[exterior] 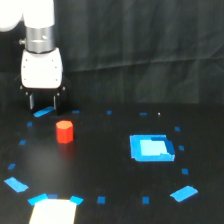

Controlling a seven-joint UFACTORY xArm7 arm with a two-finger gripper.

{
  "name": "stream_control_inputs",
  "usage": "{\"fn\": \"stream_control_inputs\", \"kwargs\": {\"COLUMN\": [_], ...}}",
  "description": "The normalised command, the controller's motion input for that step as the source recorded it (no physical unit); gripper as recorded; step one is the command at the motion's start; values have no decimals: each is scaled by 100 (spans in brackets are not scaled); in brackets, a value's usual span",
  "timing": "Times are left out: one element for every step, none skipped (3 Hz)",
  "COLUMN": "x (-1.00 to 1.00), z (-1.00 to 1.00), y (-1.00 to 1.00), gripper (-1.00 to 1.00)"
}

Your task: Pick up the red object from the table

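Note:
Next, my gripper grabs the red object's upright faceted sides to pick it up from the table.
The red object (64, 131) is a small, short red-orange faceted block standing upright on the black table (100, 160) at the exterior view's left. My gripper (43, 102) hangs from the white head above and behind it, slightly toward the exterior view's left, apart from the block. Its dark fingers (31, 101) point down, stand apart and hold nothing.
A bright blue square patch (151, 148) lies to the exterior view's right of the middle. Small blue tape marks (183, 193) ring the work area. A pale patch (52, 211) sits at the front edge. A black curtain (150, 50) hangs behind.

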Motion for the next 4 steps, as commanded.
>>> {"fn": "stream_control_inputs", "kwargs": {"x": [76,71,69,45], "z": [-77,-100,-20,-65], "y": [-100,-100,-100,-77], "gripper": [-52,90,100,-100]}}
